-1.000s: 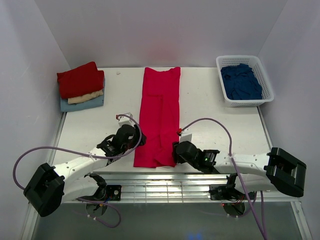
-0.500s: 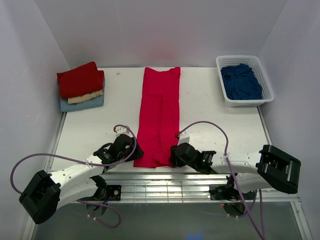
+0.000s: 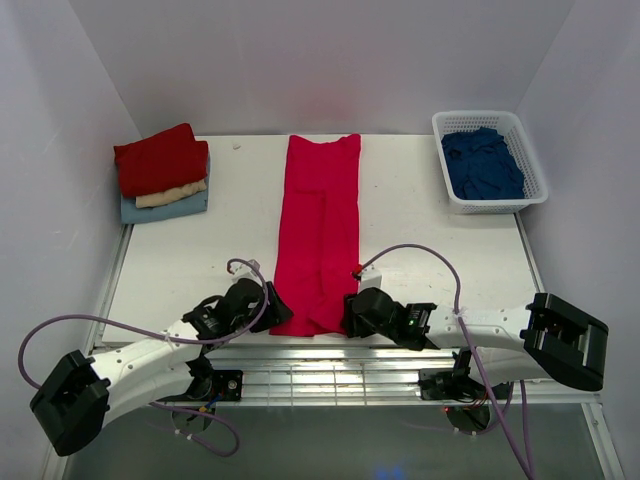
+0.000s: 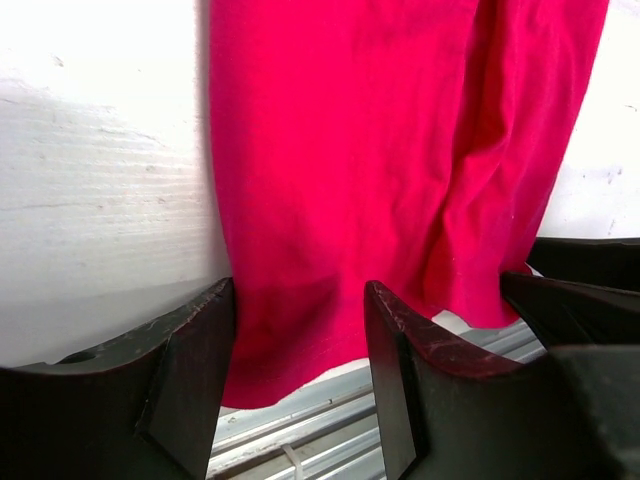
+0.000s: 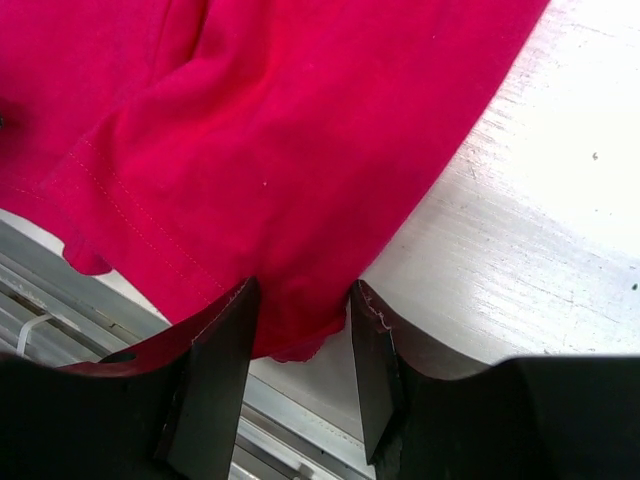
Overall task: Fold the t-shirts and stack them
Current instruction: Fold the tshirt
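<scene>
The t-shirt needs an even crosswise fold, so the robot's right gripper should next grip the red t-shirt's near hem at its outer corner (image 3: 346, 320) (image 5: 306, 314), opposite the left gripper.
A bright crimson-red t-shirt (image 3: 318, 230), folded into a long narrow strip, lies down the middle of the white table (image 3: 430, 240). Its near hem reaches the table's front edge. My left gripper (image 3: 276, 305) is open at the hem's near left corner; in the left wrist view the gripper (image 4: 300, 300) has its jaws on either side of the red cloth (image 4: 360, 150). My right gripper (image 3: 349, 312) is open at the near right corner; in the right wrist view it (image 5: 303, 300) straddles the hem (image 5: 250, 150). Neither has closed on the cloth.
A stack of folded shirts, dark red (image 3: 160, 158) on cream (image 3: 172, 194) on pale blue (image 3: 165, 208), sits at the back left. A white lattice basket (image 3: 455, 205) with navy shirts (image 3: 483, 163) stands at the back right. Metal rails (image 3: 330, 365) run below the front edge.
Both grippers have moved toward the table's front edge along the sides of the red shirt and now sit at its near hem corners. The shirt has barely shifted.
</scene>
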